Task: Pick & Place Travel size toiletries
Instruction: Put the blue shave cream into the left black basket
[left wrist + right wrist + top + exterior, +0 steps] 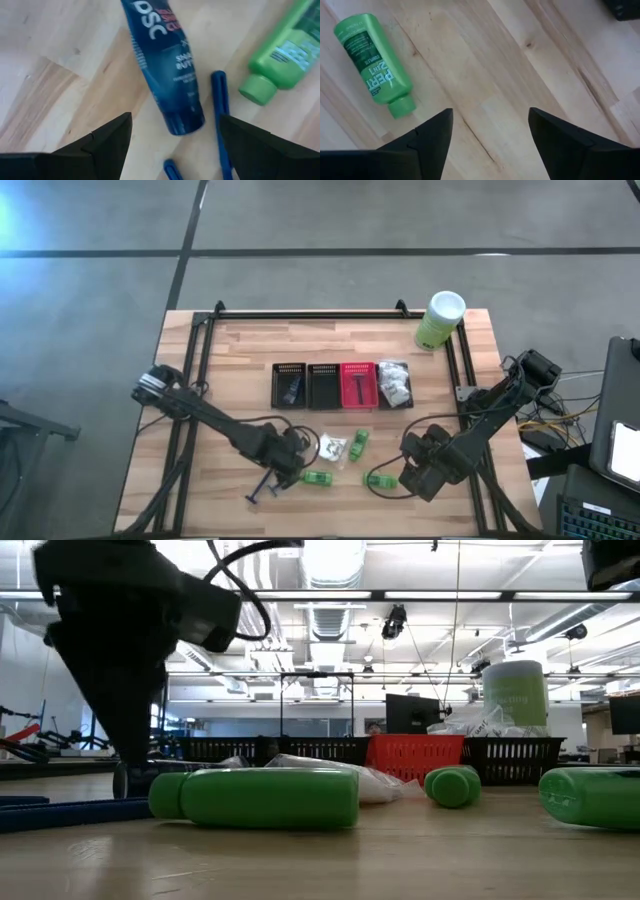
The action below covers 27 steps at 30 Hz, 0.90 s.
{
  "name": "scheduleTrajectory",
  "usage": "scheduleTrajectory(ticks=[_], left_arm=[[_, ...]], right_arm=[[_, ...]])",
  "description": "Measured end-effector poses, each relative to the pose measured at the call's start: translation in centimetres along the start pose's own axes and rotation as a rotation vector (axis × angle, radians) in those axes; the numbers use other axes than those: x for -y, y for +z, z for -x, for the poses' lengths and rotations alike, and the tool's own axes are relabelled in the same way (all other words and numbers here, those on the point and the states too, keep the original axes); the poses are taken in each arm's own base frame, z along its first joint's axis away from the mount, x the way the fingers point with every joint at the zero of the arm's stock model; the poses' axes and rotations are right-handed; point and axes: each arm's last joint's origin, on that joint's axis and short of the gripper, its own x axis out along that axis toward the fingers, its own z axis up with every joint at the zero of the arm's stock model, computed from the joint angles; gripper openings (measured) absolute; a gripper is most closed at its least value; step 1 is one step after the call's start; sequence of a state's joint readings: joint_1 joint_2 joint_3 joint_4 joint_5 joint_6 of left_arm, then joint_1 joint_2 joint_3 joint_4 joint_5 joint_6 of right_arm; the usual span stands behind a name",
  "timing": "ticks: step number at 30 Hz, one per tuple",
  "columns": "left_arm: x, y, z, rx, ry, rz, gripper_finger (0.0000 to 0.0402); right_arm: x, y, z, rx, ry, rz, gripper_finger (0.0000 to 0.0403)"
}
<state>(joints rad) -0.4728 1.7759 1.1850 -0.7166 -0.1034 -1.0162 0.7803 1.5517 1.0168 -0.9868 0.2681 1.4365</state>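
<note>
My left gripper is going to grab the dark blue tube next by its end with the cap (184, 120), so that it can place the travel toiletry in a basket.
The toiletries lie loose on the wooden table (240, 350). In the left wrist view a dark blue tube (165, 75) lies flat beside a thin blue razor stick (220, 115) and a green bottle (285, 47). My left gripper (172, 150) hovers open above the tube's cap end, touching nothing. From above I see green bottles (318, 478) (360, 443) (380, 479), a white packet (333, 447) and the razor (262, 492). My right gripper (490, 145) stands open over bare wood, a green bottle (375, 65) lying ahead of it.
A row of small baskets, black (289, 385), black (325, 385), red (358, 385) and black with white packets (394, 383), stands mid-table. A pale-green canister (440, 320) stands at the far right corner. Black rails (200, 370) run along the table's sides.
</note>
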Motion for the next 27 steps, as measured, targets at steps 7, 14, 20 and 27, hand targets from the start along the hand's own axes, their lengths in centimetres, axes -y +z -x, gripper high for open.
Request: scheduleTrajectory(ticks=[7, 14, 20, 27], left_arm=[[-0.1, 0.1, -0.8, 0.02, 0.039, 0.015, 0.0301], [-0.2, -0.2, -2.1, 0.002, 0.068, -0.018, 0.0301], [-0.3, -0.1, -2.1, 0.001, 0.069, -0.04, 0.0297], [-0.3, 0.0, -2.1, -0.006, 0.06, -0.08, 0.0223]], right_arm=[[0.1, 0.0, -0.1, 0.004, -0.005, 0.009, 0.0272], [0.1, 0.0, -0.1, 0.004, -0.006, 0.006, 0.0281], [0.1, 0.0, -0.1, 0.004, -0.005, 0.005, 0.0286], [0.1, 0.0, -0.1, 0.004, -0.005, 0.005, 0.0282]])
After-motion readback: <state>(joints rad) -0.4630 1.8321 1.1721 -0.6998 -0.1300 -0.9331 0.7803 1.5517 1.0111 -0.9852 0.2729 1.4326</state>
